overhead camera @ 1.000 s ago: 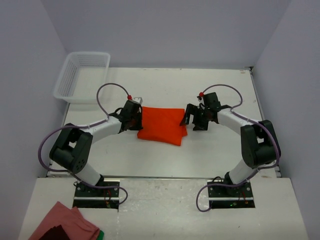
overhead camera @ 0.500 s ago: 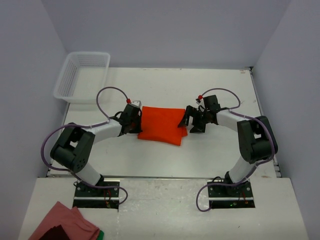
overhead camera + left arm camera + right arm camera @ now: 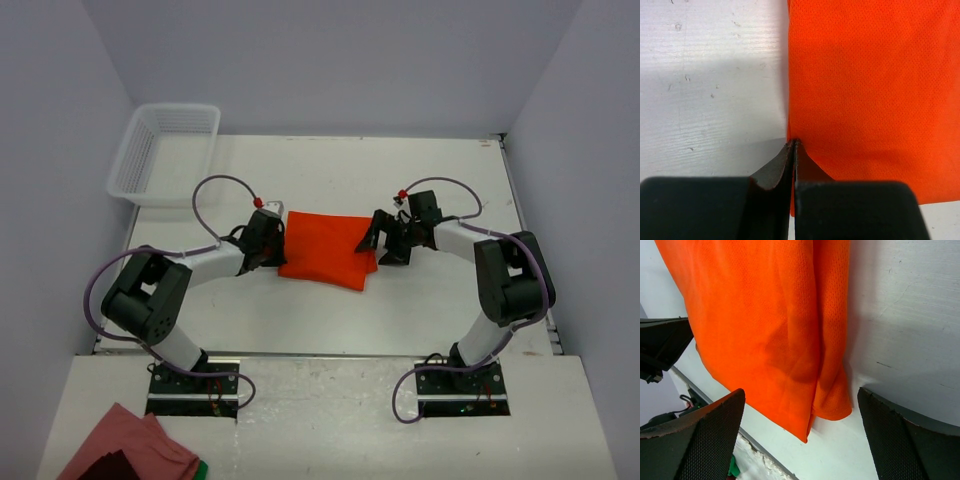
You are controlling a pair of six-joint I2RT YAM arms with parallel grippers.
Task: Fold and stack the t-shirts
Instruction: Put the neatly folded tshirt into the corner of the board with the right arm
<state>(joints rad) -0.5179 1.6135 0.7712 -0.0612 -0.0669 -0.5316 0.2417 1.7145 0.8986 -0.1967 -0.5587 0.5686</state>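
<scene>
My right gripper grabs the t-shirt's folded edge (image 3: 369, 263) (image 3: 821, 396) near its corner next, layers together, to slide the t-shirt still folded for stacking.
One orange-red t-shirt (image 3: 325, 250) lies folded into a rectangle on the white table between my two arms. My left gripper (image 3: 270, 243) is shut, and its tips meet right at the shirt's left edge (image 3: 790, 125); in the left wrist view the gripper (image 3: 793, 142) holds no cloth that I can see. My right gripper (image 3: 386, 243) is wide open at the shirt's right edge. In the right wrist view the gripper (image 3: 800, 395) has its pads (image 3: 705, 435) spread either side of the shirt's folded corner (image 3: 830, 400), not touching it.
A white mesh basket (image 3: 165, 150) stands at the back left corner of the table. A pink-red cloth (image 3: 130, 445) lies on the near platform at bottom left. Grey walls close in the table on the left, back and right.
My left gripper has come down a little at the shirt's left edge. My right gripper has moved a little left toward the right edge. The shirt has shifted slightly right.
</scene>
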